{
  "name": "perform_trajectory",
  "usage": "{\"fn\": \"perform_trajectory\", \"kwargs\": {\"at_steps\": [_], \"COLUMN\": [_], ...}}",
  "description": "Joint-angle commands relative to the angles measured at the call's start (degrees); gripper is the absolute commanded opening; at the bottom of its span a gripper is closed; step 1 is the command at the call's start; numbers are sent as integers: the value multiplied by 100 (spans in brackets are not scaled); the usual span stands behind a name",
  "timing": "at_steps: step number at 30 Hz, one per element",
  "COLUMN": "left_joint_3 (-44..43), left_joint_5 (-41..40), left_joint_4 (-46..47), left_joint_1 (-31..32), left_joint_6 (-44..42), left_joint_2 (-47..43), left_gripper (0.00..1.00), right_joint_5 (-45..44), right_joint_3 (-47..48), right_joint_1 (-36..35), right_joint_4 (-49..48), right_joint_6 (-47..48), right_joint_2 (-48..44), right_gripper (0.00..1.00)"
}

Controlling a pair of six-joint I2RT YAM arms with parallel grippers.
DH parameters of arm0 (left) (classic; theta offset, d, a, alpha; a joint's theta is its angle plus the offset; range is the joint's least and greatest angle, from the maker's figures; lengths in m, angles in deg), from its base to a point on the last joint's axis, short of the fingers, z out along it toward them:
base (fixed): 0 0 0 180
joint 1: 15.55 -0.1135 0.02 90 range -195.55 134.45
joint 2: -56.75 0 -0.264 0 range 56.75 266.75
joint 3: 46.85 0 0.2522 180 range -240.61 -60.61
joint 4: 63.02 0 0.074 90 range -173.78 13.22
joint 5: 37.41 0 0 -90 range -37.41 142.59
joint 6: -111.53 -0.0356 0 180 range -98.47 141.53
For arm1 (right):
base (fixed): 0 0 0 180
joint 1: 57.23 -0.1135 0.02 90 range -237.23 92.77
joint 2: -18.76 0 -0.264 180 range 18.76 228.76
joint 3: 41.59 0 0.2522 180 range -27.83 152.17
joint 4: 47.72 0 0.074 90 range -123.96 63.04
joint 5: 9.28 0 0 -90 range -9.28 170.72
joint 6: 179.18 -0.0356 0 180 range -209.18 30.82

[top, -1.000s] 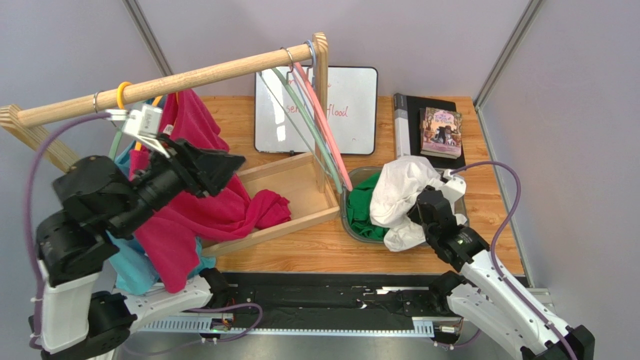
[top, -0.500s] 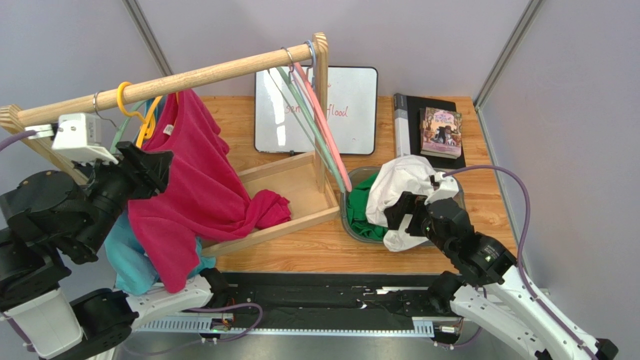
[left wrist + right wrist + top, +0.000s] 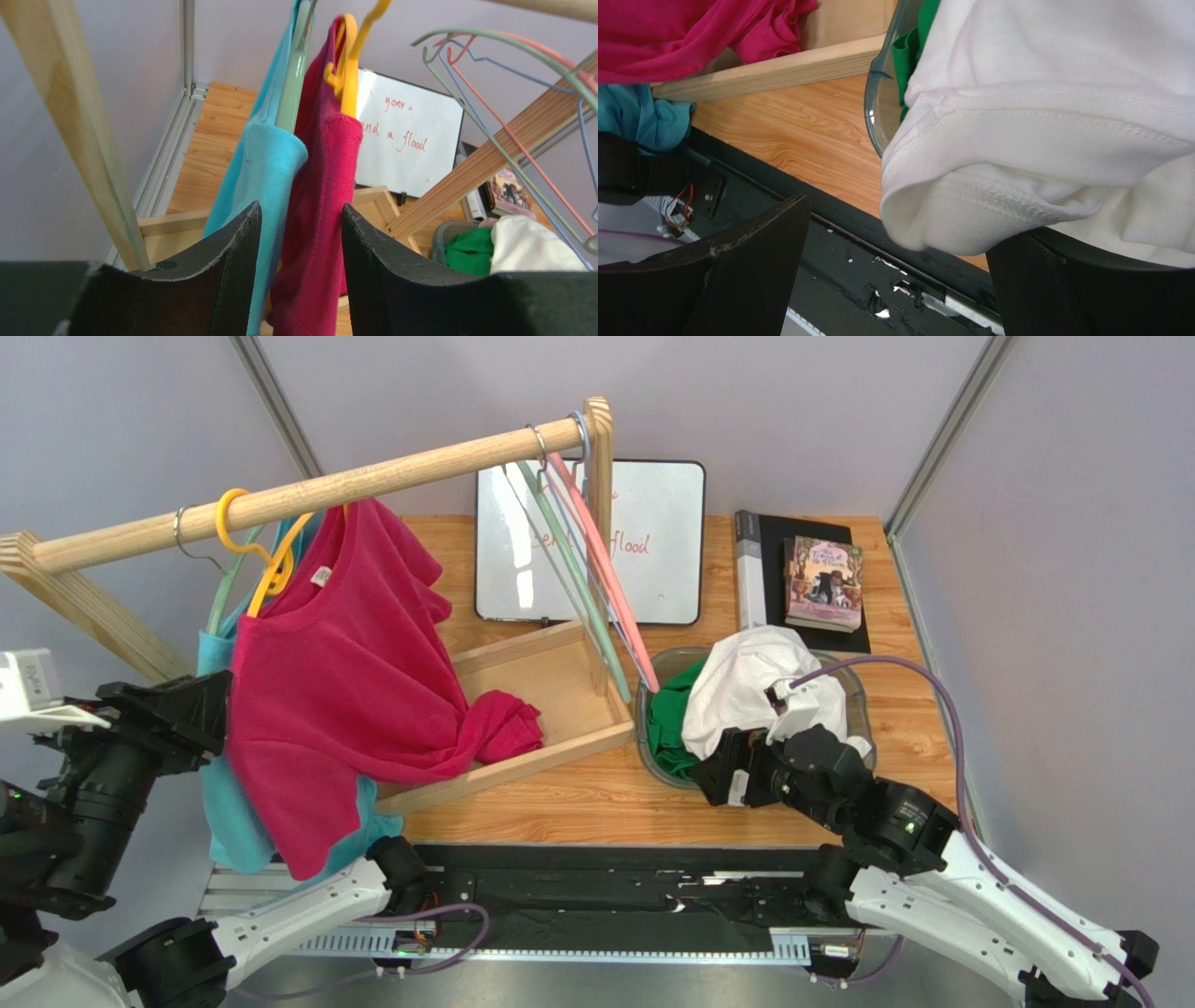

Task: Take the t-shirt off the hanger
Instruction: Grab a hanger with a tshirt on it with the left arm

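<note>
Next, my left gripper should grab the magenta t-shirt's near shoulder [image 3: 250, 632] [image 3: 342, 137] with the yellow hanger's arm inside, to unhook both, leaving the hanger's far end free.
A magenta t-shirt [image 3: 337, 672] hangs on a yellow hanger [image 3: 281, 560] from the wooden rail [image 3: 421, 462], its lower hem trailing into the wooden tray [image 3: 561, 686]. Behind it hangs a teal t-shirt [image 3: 232, 812]. My left gripper [image 3: 208, 707] is open at the far left, apart from both shirts. In the left wrist view its gripper [image 3: 300, 210] frames the magenta t-shirt [image 3: 319, 210], the teal one [image 3: 260, 168] and the yellow hanger [image 3: 349, 70] beyond the tips. My right gripper [image 3: 723, 763] is open and empty beside a white t-shirt [image 3: 751, 693] draped over the grey bin [image 3: 648, 714].
Several empty wire hangers [image 3: 589, 574] lean at the rail's right end. A whiteboard [image 3: 659, 532] and a book [image 3: 824, 581] lie at the back. A green garment [image 3: 680, 728] fills the bin. In the right wrist view, the white t-shirt [image 3: 1046, 126] overhangs the bin rim [image 3: 875, 105].
My left arm has pulled back left and down, away from the magenta t-shirt, which now hangs freely. My right gripper has opened, let go of the white t-shirt and drawn back.
</note>
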Motion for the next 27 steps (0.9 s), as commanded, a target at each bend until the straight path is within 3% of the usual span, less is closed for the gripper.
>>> {"fn": "perform_trajectory", "kwargs": {"at_steps": [1,9,16,20,27], "left_joint_3": [631,509,-247,-292,25], "left_joint_5": [529,891,1085,1041,1217], "left_joint_4": [15,332,639,859,1035], "left_joint_1": [-6,-15,-15,-15,-6], "left_joint_6": [188,144,-163,-330,-287], "left_joint_2": [89,72,142,282,573], "left_gripper": [49,51,62,63,48], "right_joint_5": [173,-47,-118,-21,23], "right_joint_3": [124,406,872,872,758], "right_joint_1": [-373,-620,-638,-646,-655], "right_joint_4": [-485,-169,156,165,174], "right_joint_6": [28,125,327,345,345], "right_joint_2": [-89,-185,-212,-194,-282], "right_gripper": [96,95,97,97,97]}}
